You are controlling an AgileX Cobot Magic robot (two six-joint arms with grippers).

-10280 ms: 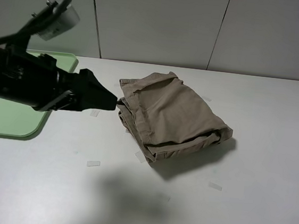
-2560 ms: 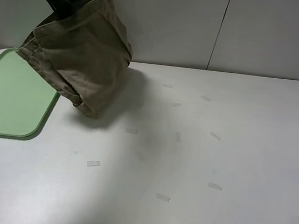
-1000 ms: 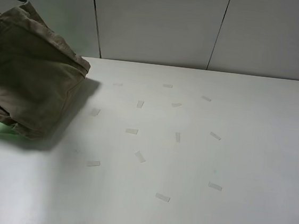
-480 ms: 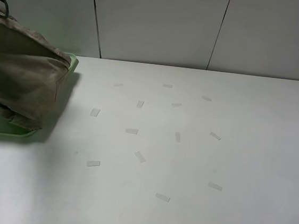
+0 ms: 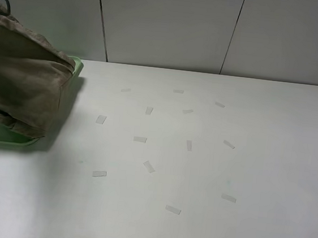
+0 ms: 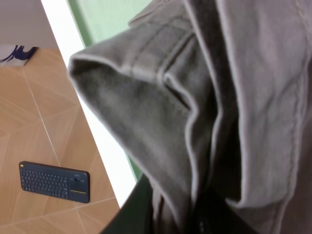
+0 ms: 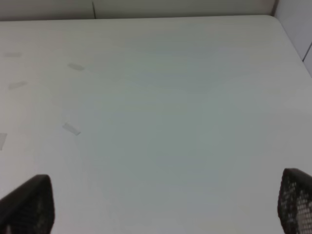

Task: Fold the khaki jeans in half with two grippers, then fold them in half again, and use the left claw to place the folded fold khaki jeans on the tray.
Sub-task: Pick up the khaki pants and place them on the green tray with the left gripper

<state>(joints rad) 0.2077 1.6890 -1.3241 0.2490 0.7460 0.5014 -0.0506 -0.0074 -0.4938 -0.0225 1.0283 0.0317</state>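
The khaki jeans' held folds are above the green tray [image 6: 102,19], their edge over its rim, so my left gripper should next move them about 4 cm to the left, farther in over the tray, before it releases them.
The folded khaki jeans [image 5: 23,85] hang at the far left of the exterior high view, bunched over the tray [image 5: 9,138]. Only thin green slivers of the tray show under and beside the cloth. In the left wrist view the khaki jeans [image 6: 204,97] fill most of the picture, and the left claw [image 6: 181,220] is shut on their folds, its dark jaws just showing at the edge. The tray [image 6: 109,17] lies below the cloth. In the exterior high view the left claw is hidden except for a cable loop. My right gripper [image 7: 161,207] stands open over bare table.
Several short tape strips [image 5: 149,166] are scattered across the white table [image 5: 228,160]. A panelled wall stands behind it. Past the table's edge by the tray, a dark keyboard [image 6: 53,181] lies on the wooden floor.
Over the last second the jeans swung left and sank lower over the tray. In the last half second they have barely moved. The right gripper stays open.
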